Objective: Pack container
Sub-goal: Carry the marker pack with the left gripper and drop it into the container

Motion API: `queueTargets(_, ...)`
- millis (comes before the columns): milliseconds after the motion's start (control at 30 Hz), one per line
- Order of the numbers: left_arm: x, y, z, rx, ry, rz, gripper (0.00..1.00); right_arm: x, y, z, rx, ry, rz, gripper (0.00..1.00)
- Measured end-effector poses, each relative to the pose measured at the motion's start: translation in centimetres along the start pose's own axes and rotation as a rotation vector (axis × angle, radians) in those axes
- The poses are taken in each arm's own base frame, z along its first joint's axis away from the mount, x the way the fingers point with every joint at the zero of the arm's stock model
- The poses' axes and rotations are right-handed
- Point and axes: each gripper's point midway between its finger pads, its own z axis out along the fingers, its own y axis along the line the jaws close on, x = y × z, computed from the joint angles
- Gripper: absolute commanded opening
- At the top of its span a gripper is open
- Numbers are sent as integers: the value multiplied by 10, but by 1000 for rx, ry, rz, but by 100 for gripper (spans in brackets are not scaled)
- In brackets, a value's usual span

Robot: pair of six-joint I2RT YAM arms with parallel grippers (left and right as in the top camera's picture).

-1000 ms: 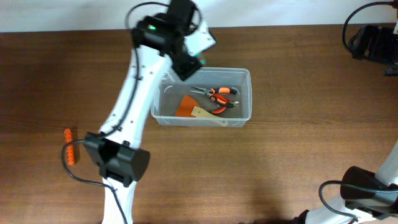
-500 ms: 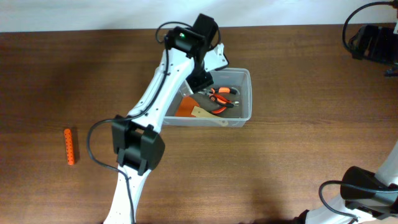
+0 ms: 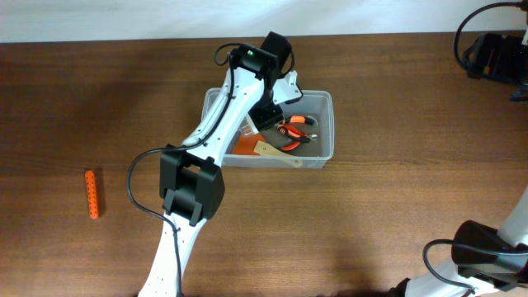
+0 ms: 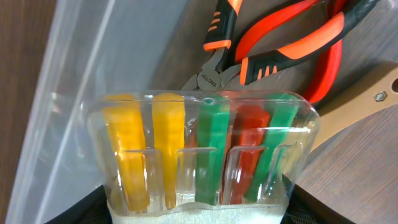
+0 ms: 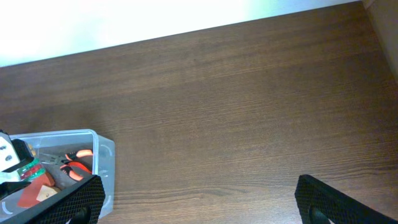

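The blister pack would rest inside the container (image 3: pixel 323 150), so my left gripper should open its fingers.
The clear plastic container (image 3: pixel 323 150) stands at the table's middle back; it also shows in the right wrist view (image 5: pixel 102 149). Inside lie orange-handled pliers (image 3: pixel 295 125) and an orange scraper with a wooden handle (image 3: pixel 266 150). My left gripper (image 3: pixel 266 111) is over the container's left half, shut on a clear blister pack of yellow, green and red pieces (image 4: pixel 202 152), held just above the pliers (image 4: pixel 280 46). The container's wall (image 4: pixel 68 81) is at its left. My right gripper (image 5: pixel 199 199) is open and empty over bare table, right of the container.
An orange ribbed stick (image 3: pixel 92 194) lies on the table at the far left. Black equipment with cables (image 3: pixel 493 56) sits at the back right corner. The right arm's base (image 3: pixel 487 247) is at the front right.
My left arm has swung right and down from the container's back-left corner into the container, carrying the blister pack. The orange stick, partly crossed by the arm's cable a second ago, is now clear of it. The right arm is still.
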Motion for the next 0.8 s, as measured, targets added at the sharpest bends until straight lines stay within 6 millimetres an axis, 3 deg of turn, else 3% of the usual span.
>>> queueTargets(433, 0, 0, 1, 1, 2, 8, 92, 0, 0, 0, 0, 0, 0, 99)
queueTargets(800, 7, -4, 0, 13, 30, 12, 92, 0, 0, 0, 0, 0, 0, 99)
